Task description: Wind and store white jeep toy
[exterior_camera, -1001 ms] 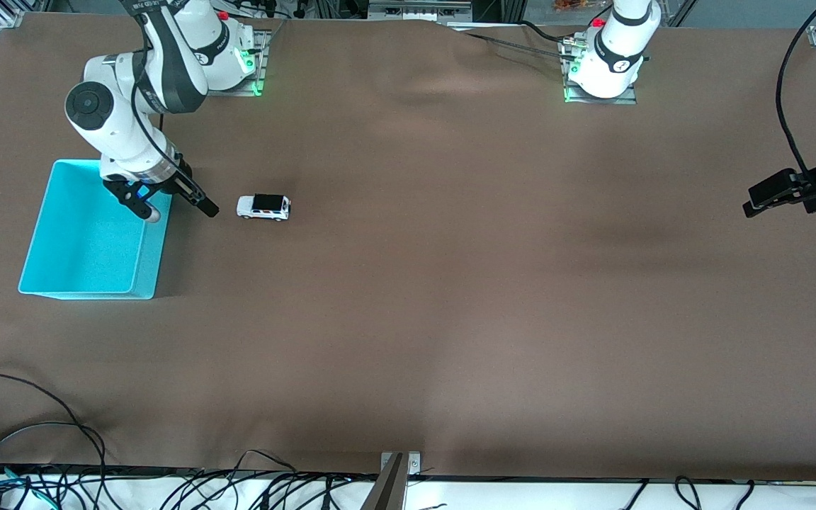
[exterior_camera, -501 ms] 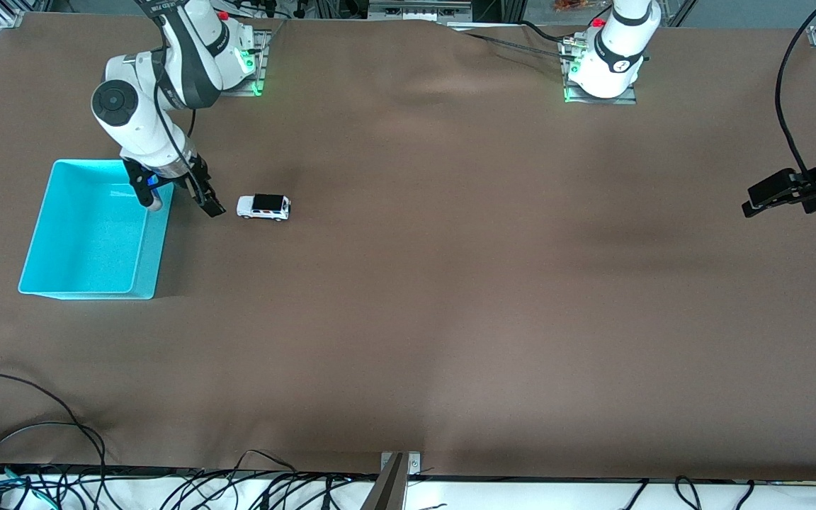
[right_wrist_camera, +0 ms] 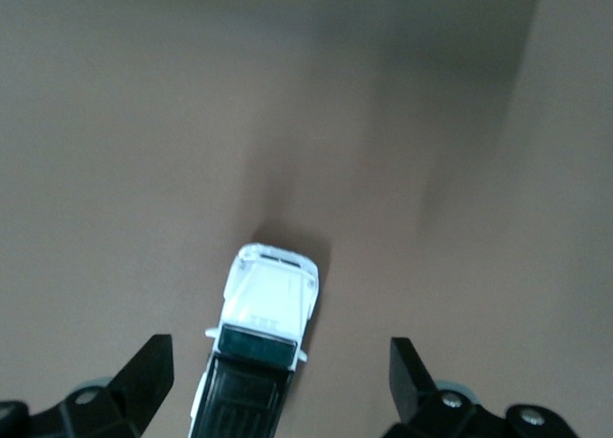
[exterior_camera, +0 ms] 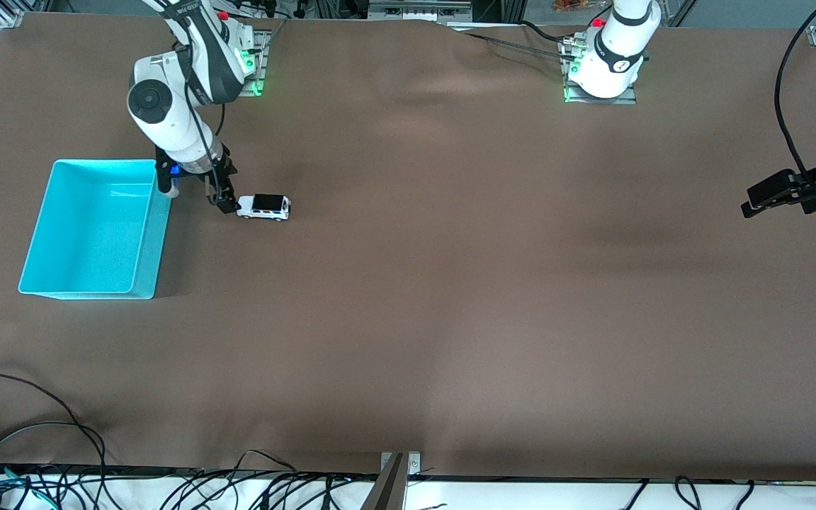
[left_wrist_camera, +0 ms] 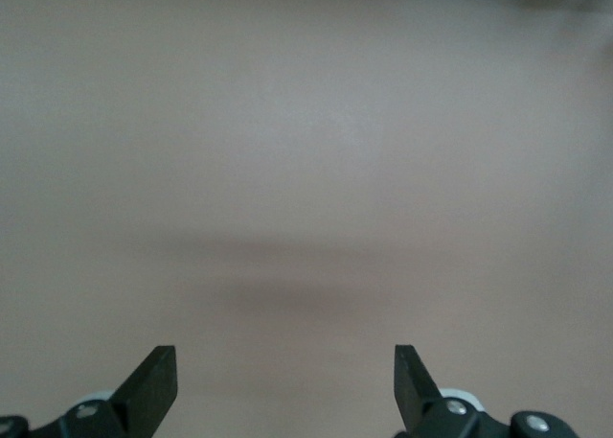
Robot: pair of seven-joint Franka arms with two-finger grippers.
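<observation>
I will store the white jeep toy in the turquoise bin, so next my right gripper will take hold of it by its black roof [exterior_camera: 268, 202] [right_wrist_camera: 241, 397].
The white jeep toy [exterior_camera: 263, 207] with its black roof stands on the brown table, beside the turquoise bin [exterior_camera: 61, 287] toward the middle of the table. My right gripper [exterior_camera: 196, 198] hangs open over the strip of table between the bin and the jeep, one fingertip [exterior_camera: 225, 205] close to the jeep's end. In the right wrist view the jeep [right_wrist_camera: 261, 342] lies between the spread fingers of the right gripper [right_wrist_camera: 278, 380], nearer one of them, and nothing is gripped. My left gripper [exterior_camera: 800, 214] waits open at the left arm's end of the table; its wrist view shows the left gripper [left_wrist_camera: 285, 385] over bare table.
The bin has nothing in it. Cables [exterior_camera: 40, 453] lie along the table's edge nearest the front camera. A metal bracket [exterior_camera: 399, 464] sits at the middle of that edge.
My right gripper has swung from over the bin's corner toward the jeep, and its fingertip now reaches the jeep's end. The jeep and the left arm have not moved.
</observation>
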